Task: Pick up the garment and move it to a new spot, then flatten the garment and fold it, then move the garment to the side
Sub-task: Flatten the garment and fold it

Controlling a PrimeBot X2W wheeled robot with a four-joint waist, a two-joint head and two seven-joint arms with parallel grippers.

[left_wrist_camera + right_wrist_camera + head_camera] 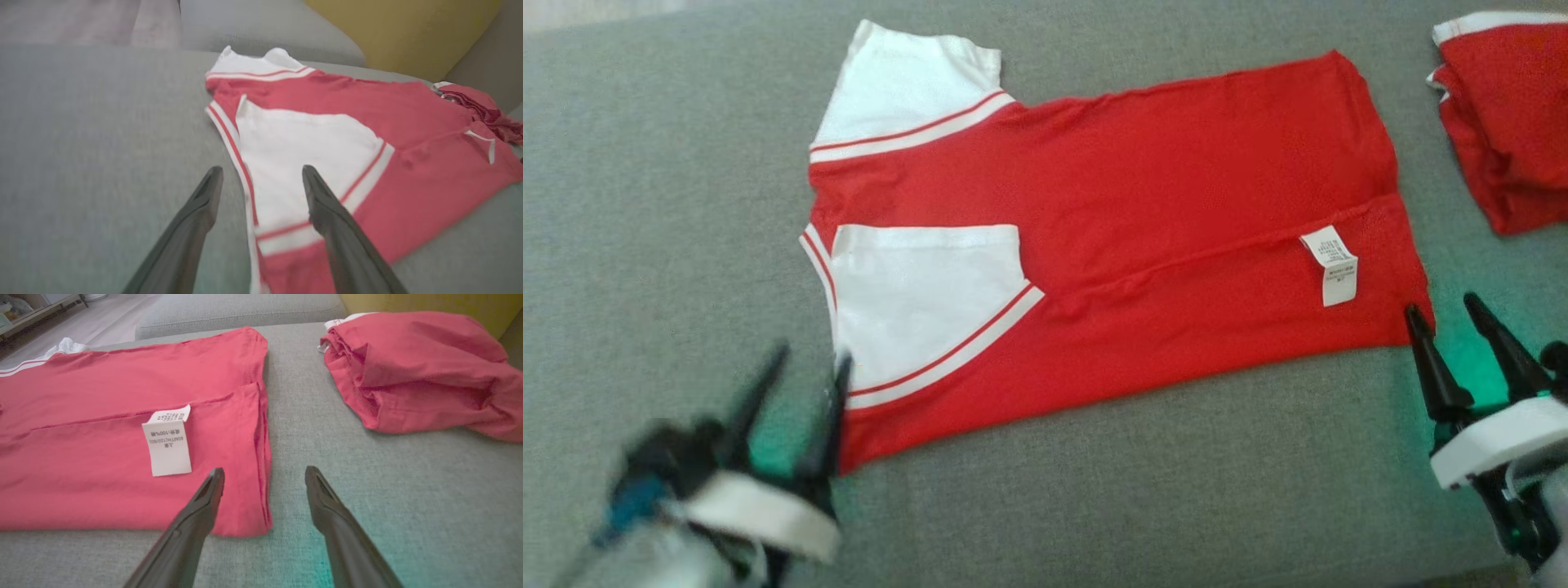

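The shirt's side is spread out. My left gripper will next grab the shirt by its unfolded white sleeve's edge (842, 80) to fold that side over the shirt's body (1150, 196).
The garment (1143, 212) is a red shirt with white, red-striped sleeves, spread on a grey cushion with its near long side folded over, a white care label (1331, 265) showing. My left gripper (813, 359) stands open at the shirt's near left corner, beside the folded-in white sleeve (302, 151); its fingers straddle the striped edge in the left wrist view, left gripper (261, 175). At the near right corner my right gripper (1444, 314) is open, with nothing between its fingers. In the right wrist view the right gripper (264, 473) straddles the hem of the garment (122, 416).
A second red garment (1507, 114) lies bunched at the far right of the grey cushion (1176, 490), also the bunched red garment (416, 371). A yellow cushion (400, 28) stands behind. Floor shows beyond the cushion's far left edge.
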